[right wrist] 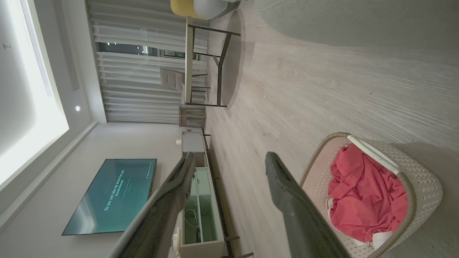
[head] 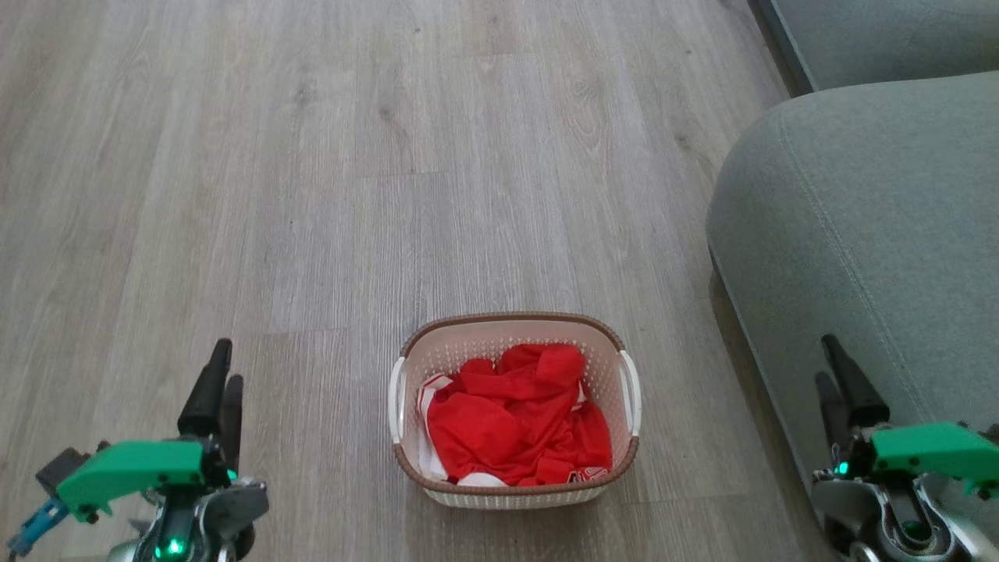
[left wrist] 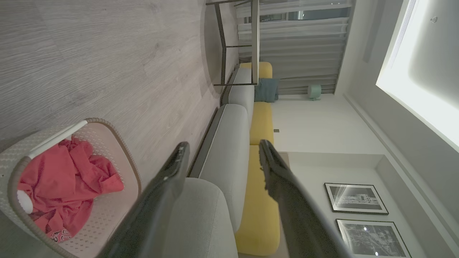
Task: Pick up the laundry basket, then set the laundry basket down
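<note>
My left gripper grabs the laundry basket by its white handle away from the sofa next, since red clothes (head: pixel 517 414) lie heaped loose inside.
The laundry basket (head: pixel 601 355) stands on the wood floor low in the head view, cream with perforated walls, a brown rim and white side handles, red clothes heaped inside. My left gripper (head: pixel 220 373) hangs well to the basket's left, fingers apart and empty. My right gripper (head: pixel 833 363) hovers well to its right, in front of the sofa, also open and empty. The left wrist view has the basket (left wrist: pixel 116 186) at lower left of my open left gripper (left wrist: pixel 222 150). In the right wrist view the basket (right wrist: pixel 423 179) lies lower right of my open right gripper (right wrist: pixel 229 159).
A grey sofa (head: pixel 866 226) crowds the right side, close to the basket and the right arm. A table with dark legs (right wrist: pixel 211 68) stands farther off. A TV (right wrist: pixel 111 197) hangs above a low cabinet (right wrist: pixel 197 200). Bare wood floor (head: pixel 351 156) stretches ahead and left.
</note>
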